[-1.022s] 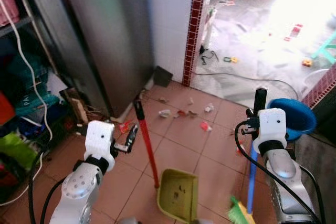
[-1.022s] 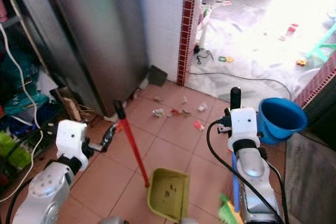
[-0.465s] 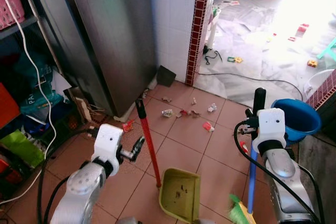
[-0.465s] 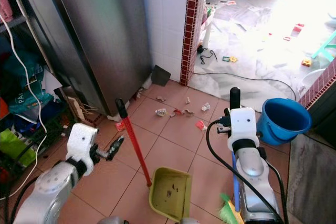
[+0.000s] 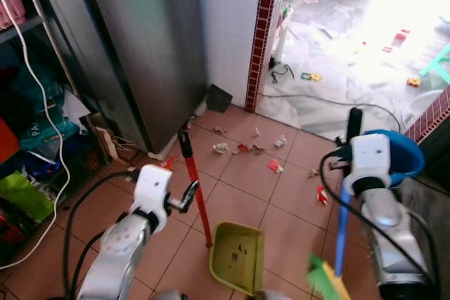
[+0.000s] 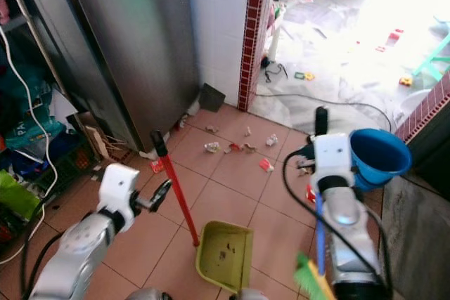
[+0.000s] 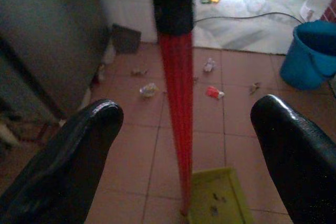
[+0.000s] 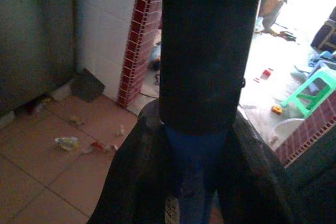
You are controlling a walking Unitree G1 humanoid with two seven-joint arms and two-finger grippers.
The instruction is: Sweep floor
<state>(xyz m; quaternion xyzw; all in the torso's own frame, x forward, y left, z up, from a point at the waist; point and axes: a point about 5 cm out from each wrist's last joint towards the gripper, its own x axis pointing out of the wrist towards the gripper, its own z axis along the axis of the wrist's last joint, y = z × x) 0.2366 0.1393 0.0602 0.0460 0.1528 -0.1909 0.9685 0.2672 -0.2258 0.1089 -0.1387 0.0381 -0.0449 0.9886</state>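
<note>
My left gripper takes hold of the dustpan by the top of its upright handle next, since loose scraps lie in the open dustpan.
A green dustpan stands on the tiled floor, its red handle upright with a black cap. My left gripper is open just beside that handle; in the left wrist view the red handle stands between the two black fingers, untouched. My right gripper is shut on the broom's blue handle under its black grip. The broom's green and yellow bristles rest on the floor at the lower right. Litter scraps lie scattered ahead on the tiles.
A tall steel fridge and cluttered shelves line the left. A blue bucket sits behind my right arm. A red-tiled pillar marks the doorway to a bright, littered room with a cable across the floor.
My left gripper has moved right, up to the red dustpan handle, which now stands between its open fingers. The right gripper still holds the broom. The camera has shifted slightly.
</note>
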